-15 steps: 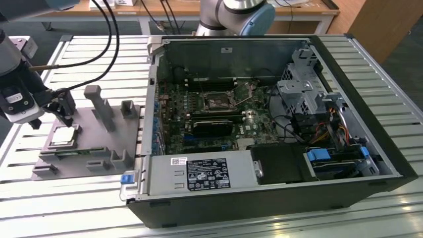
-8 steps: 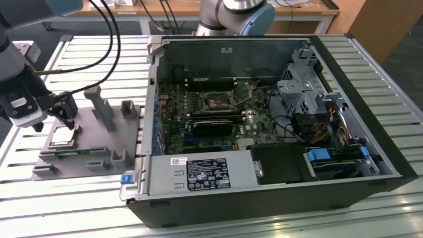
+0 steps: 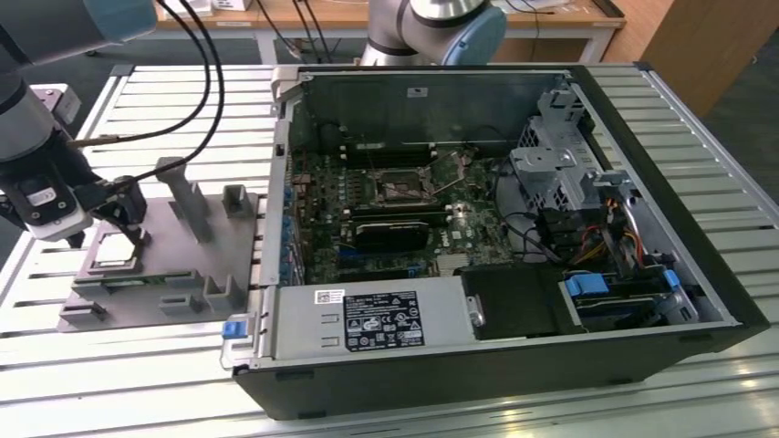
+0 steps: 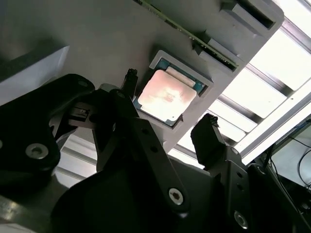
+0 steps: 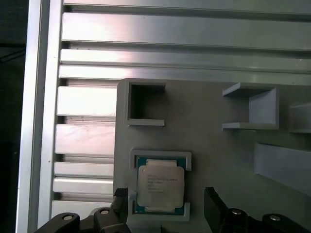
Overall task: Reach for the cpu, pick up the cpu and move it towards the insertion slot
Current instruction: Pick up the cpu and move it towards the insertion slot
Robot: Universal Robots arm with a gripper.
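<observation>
My gripper should next pick up the cpu by its side edges: the pocket's sides wrap both ends of the cpu [image 3: 113,256] but leave gaps there.
The cpu [image 3: 113,256] lies flat in a shallow square pocket of the grey plate [image 3: 182,251] at the exterior view's left. Its shiny silver top [image 5: 160,183] shows in both wrist views, lit pale [image 4: 166,96]. My gripper [image 3: 112,235] hangs just above it, open, with one black finger [image 5: 121,200] on each side of the chip [image 4: 208,138] and a gap to each edge. The insertion slot [image 3: 399,187], a small square socket with a dark centre, sits on the motherboard inside the open computer case [image 3: 681,192].
The grey plate carries upright posts [image 3: 185,196] and empty box holders [image 5: 146,103] beside the cpu pocket. A slatted metal table [image 3: 159,100] holds everything. A long black card [image 3: 389,234] lies below the socket. Another arm's base [image 3: 432,27] stands behind the case, and cables [image 3: 201,82] trail over my arm.
</observation>
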